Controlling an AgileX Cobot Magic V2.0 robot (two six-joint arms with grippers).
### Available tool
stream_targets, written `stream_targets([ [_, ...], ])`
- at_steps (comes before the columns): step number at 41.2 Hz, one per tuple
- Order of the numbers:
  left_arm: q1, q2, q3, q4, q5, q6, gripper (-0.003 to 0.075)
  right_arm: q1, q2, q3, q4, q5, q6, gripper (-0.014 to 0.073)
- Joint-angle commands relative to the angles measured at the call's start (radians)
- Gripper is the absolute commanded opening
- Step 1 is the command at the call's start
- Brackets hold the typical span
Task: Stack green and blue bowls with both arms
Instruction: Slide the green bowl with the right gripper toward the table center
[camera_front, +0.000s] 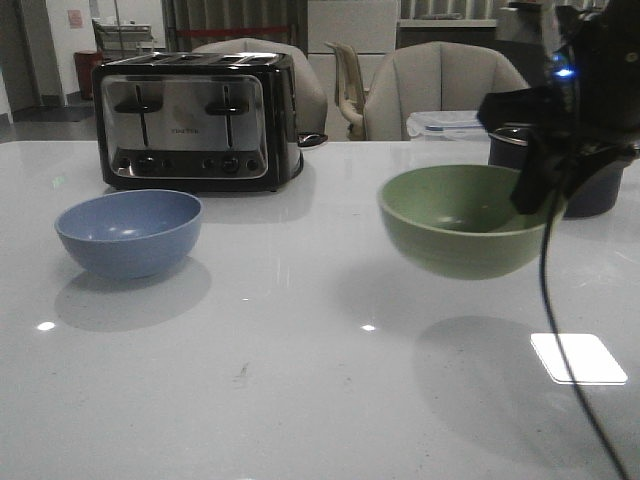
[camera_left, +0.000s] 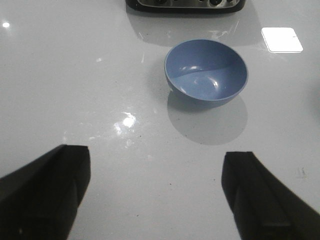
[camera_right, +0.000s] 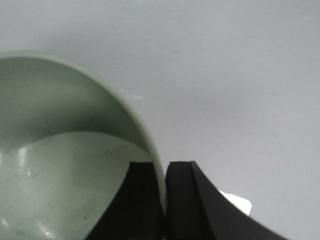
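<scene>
I need to keep holding the bowl with my right gripper, because the sage green bowl (camera_front: 462, 220) is still above the table and its shadow is apart from it, below. I should move it about 10 cm across, toward the table center, and lower it about 5 cm first, then let go.
The sage green bowl (camera_front: 462, 220) hangs above the table at the right, its shadow below it. My right gripper (camera_front: 540, 190) is shut on its right rim, one finger inside and one outside the wall (camera_right: 163, 180); the bowl's inside fills the lower left of the right wrist view (camera_right: 60, 150). The dusty blue bowl (camera_front: 129, 231) stands on the table at the left, in front of the toaster. It also shows in the left wrist view (camera_left: 206, 71). My left gripper (camera_left: 156, 175) is open and empty above bare table, well short of the blue bowl. It does not show in the front view.
A black-and-chrome toaster (camera_front: 195, 120) stands at the back left, behind the blue bowl. A dark navy pot (camera_front: 598, 185) sits behind the green bowl at the right, partly hidden by my right arm. A black cable (camera_front: 560, 330) hangs from that arm. Chairs stand beyond the table.
</scene>
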Motion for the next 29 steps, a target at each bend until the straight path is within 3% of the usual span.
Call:
stream_targets([
  [1, 0.001, 0.004, -0.03, -0.012, -0.068, -0.005, 0.0582, 0.063, -0.023, -0.013, 0.052, -0.062, -0.011, 0.0034],
  [14, 0.001, 0.004, -0.03, -0.012, -0.068, -0.005, 0.0582, 0.214, 0.081, -0.013, 0.081, -0.09, -0.011, 0.0045],
  [18, 0.001, 0.004, -0.03, -0.012, -0.068, -0.005, 0.0582, 0.232, 0.09, -0.013, 0.08, -0.1, -0.013, 0.0149],
  [24, 0.001, 0.004, -0.03, -0.012, -0.068, -0.005, 0.0582, 0.232, 0.084, -0.013, 0.07, -0.111, -0.019, 0.0377],
  [29, 0.001, 0.004, -0.03, -0.012, -0.075, -0.005, 0.0582, 0.232, 0.041, -0.015, 0.033, -0.112, -0.019, 0.0453],
])
